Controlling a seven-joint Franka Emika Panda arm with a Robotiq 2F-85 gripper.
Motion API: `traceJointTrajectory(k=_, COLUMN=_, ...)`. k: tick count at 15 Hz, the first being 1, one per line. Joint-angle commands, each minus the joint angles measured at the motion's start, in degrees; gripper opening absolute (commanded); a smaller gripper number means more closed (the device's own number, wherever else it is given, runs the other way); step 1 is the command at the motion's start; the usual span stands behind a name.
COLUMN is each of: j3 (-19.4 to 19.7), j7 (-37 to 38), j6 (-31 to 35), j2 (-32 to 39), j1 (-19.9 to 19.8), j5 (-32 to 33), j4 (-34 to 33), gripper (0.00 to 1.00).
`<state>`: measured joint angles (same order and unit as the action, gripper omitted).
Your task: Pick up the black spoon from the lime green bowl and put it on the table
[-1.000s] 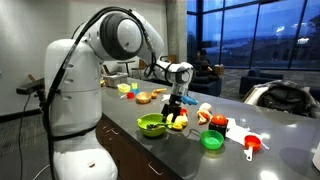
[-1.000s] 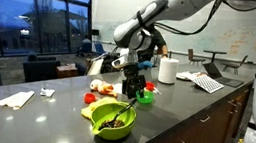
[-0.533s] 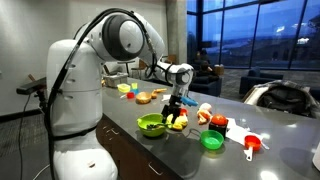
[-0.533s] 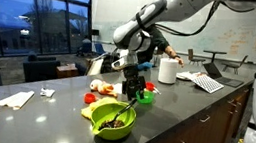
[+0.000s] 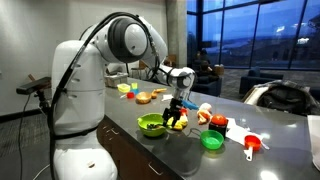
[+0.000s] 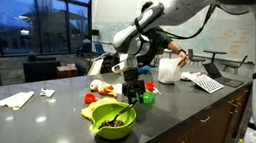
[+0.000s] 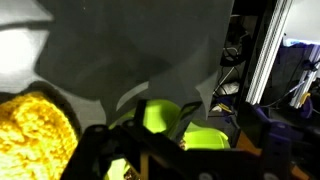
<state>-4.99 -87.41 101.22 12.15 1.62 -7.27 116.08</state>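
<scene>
The gripper needs to close on the black spoon's handle end (image 5: 170, 121). The handle end rises over the bowl's rim between the robot's spread fingers, so the gripper would hold it by closing now.
The lime green bowl (image 5: 152, 125) stands near the front edge of the dark grey table (image 5: 190, 155) and shows in both exterior views (image 6: 113, 121). The black spoon (image 6: 123, 109) lies in it, its thin handle leaning up over the rim towards my gripper. My gripper (image 6: 132, 94) hangs just above and behind the bowl, fingers pointing down at the handle's end (image 5: 177, 115). In the wrist view my gripper (image 7: 170, 140) is dark and blurred over the bowl (image 7: 160, 116), and the jaws look spread apart.
A smaller dark green dish (image 5: 212, 140) and a red-orange measuring cup (image 5: 252, 145) lie beyond the bowl. Yellow and red items (image 5: 205, 115) crowd behind my gripper. A paper towel roll (image 6: 168, 70) stands further along. White napkins (image 6: 18, 97) lie on the counter.
My arm has shifted slightly and the gripper has come down a little towards the spoon handle. The bowl and spoon have not moved.
</scene>
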Motion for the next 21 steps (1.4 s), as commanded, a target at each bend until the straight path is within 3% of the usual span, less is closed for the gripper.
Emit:
traceJointTrajectory(k=1, j3=-0.2, j7=-0.8, j6=0.7, j2=0.2, j1=-0.7, j5=-0.9, j4=-0.1, gripper=0.61)
traceJointTrajectory(k=9, j3=-0.3, j7=-0.3, j6=0.2, j2=-0.4, j1=-0.8, j5=-0.4, j4=-0.6, gripper=0.01)
traceJointTrajectory(k=21, j3=-0.1, j7=1.5, j6=-6.4, j2=-2.7, j1=-0.5, j5=2.2, j4=-7.0, gripper=0.01)
